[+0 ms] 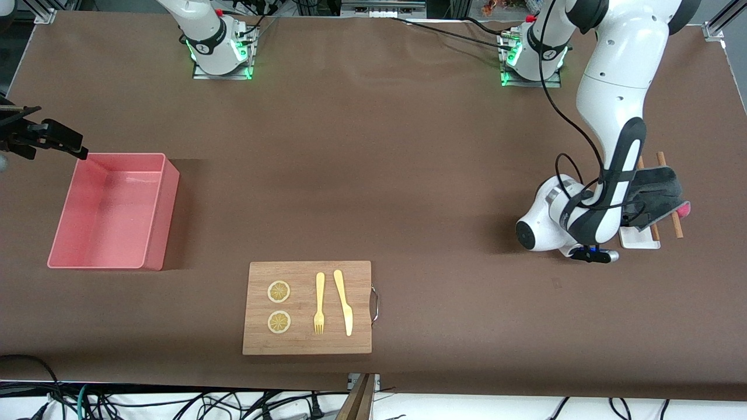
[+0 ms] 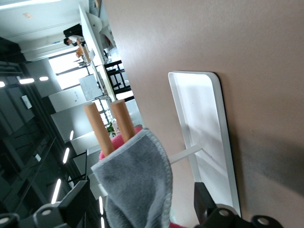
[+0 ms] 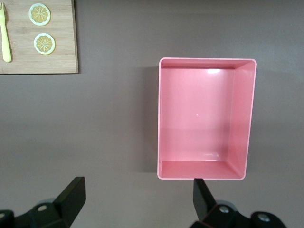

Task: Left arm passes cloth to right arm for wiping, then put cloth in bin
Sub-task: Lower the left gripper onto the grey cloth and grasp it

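I need to grab the grey cloth by its hanging folded end (image 2: pixel 137 199) with my left gripper next, so that I can pass the cloth over for wiping.
The dark grey cloth (image 1: pixel 659 186) with a pink-red patch hangs over two wooden rods (image 1: pixel 677 224) above a small white tray (image 1: pixel 639 239), toward the left arm's end of the table. My left gripper (image 1: pixel 635 211) is low at the cloth. In the left wrist view its fingers stand wide apart on either side of the cloth (image 2: pixel 137 185), so the gripper (image 2: pixel 140 209) is open around it. The pink bin (image 1: pixel 119 156) stands empty toward the right arm's end. My right gripper (image 1: pixel 61 139) waits open and empty above the table beside the bin (image 3: pixel 206 59).
A wooden board (image 1: pixel 307 338) with two lemon slices (image 1: pixel 279 291), a yellow fork (image 1: pixel 319 303) and a yellow knife (image 1: pixel 343 300) lies nearest the front camera, with a metal handle at one end. Cables run along the table edge by the bases.
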{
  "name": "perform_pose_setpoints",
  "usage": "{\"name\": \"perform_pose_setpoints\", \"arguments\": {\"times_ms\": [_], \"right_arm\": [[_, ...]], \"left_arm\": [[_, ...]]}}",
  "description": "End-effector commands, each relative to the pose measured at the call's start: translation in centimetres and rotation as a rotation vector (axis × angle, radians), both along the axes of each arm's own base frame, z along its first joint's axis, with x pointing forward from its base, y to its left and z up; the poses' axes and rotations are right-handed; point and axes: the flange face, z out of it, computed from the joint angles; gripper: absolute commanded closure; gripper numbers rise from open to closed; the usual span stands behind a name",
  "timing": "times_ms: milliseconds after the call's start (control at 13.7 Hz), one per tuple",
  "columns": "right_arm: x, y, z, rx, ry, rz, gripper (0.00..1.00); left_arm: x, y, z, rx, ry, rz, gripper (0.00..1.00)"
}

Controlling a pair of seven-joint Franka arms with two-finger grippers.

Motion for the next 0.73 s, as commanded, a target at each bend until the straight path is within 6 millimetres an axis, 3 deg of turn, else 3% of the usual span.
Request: {"name": "perform_pose_setpoints", "arguments": {"times_ms": [0, 146, 291, 364, 510, 655], "right_arm": [[0.1, -0.1, 0.7, -0.003, -0.009, 0.015, 0.0], [0.2, -0.1, 0.6, -0.003, -0.009, 0.016, 0.0], [0.2, -0.1, 0.6, -0.003, -0.009, 0.015, 0.0], [0.2, -0.1, 0.6, -0.003, -0.007, 0.016, 0.0], [0.2, -0.2, 0.6, -0.004, -0.009, 0.015, 0.0], [0.2, -0.2, 0.6, -0.004, -0.009, 0.015, 0.0]], "left_arm": [[-0.5, 0.6, -1.5, 0.05, -0.029, -0.012, 0.18], [-0.5, 1.0, -1.4, 0.05, -0.032, -0.004, 0.41], [-0.5, 1.4, -1.5, 0.05, -0.029, 0.0, 0.78], [-0.5, 1.6, -1.4, 0.049, -0.03, 0.006, 0.88], [-0.5, 1.6, -1.4, 0.048, -0.033, 0.005, 1.0], [-0.2, 1.3, -1.1, 0.043, -0.039, 0.005, 1.0]]}}
